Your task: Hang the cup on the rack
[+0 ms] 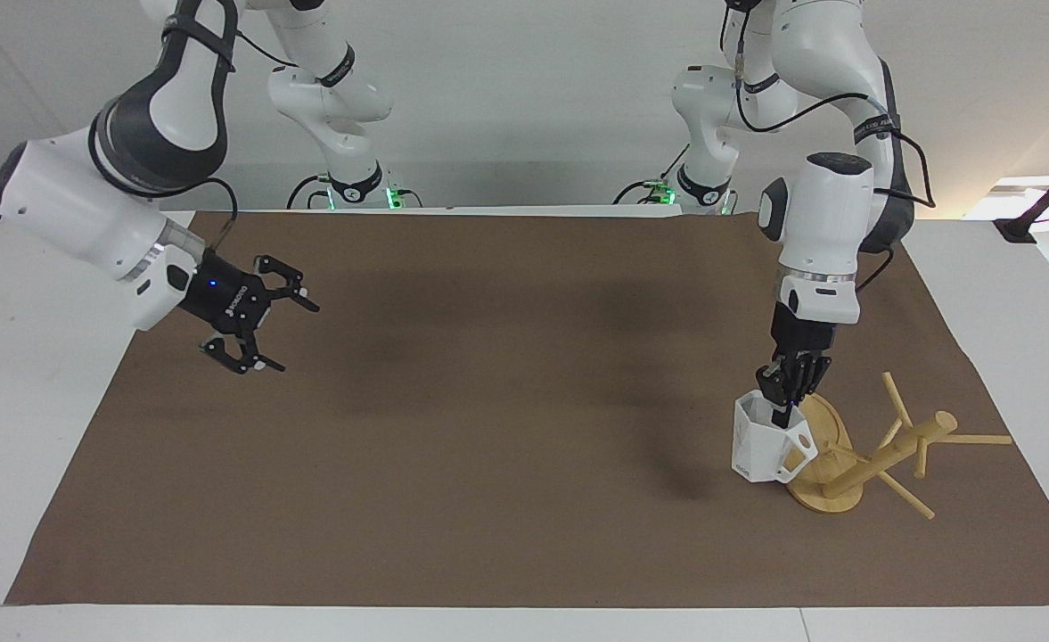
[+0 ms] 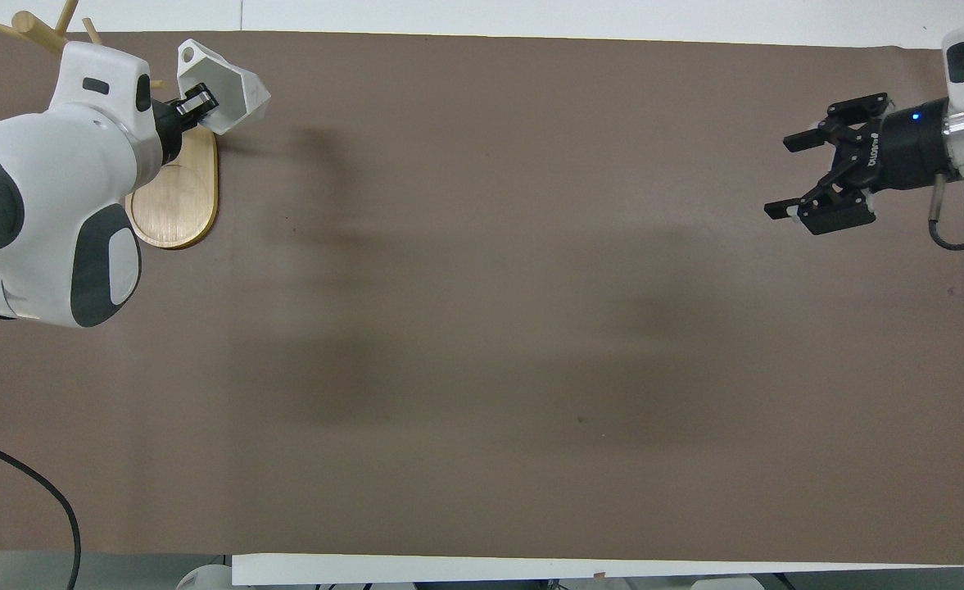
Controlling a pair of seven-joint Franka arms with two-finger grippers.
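The cup's handle (image 2: 189,61) is still short of the rack's peg (image 2: 157,84) in the overhead view, so my left gripper should keep hold of the cup and first move about 7 cm across, toward the peg, and about 2 cm down before letting go.
The white faceted cup (image 1: 760,443) hangs from my left gripper (image 1: 787,406), which is shut on its rim with one finger inside. The cup is in the air over the edge of the bamboo rack's oval base (image 1: 800,423), its handle hole (image 1: 805,441) turned toward the rack's post (image 1: 889,450). In the overhead view the cup (image 2: 236,94) and left gripper (image 2: 195,102) sit over the base (image 2: 174,197), and the arm hides most of the pegs. My right gripper (image 1: 290,337) is open and empty over the mat at the right arm's end, also in the overhead view (image 2: 780,176).
A brown mat (image 1: 488,446) covers the white table (image 1: 43,357). The rack stands near the mat's corner at the left arm's end, its thin pegs (image 1: 979,439) sticking out toward the mat's edge.
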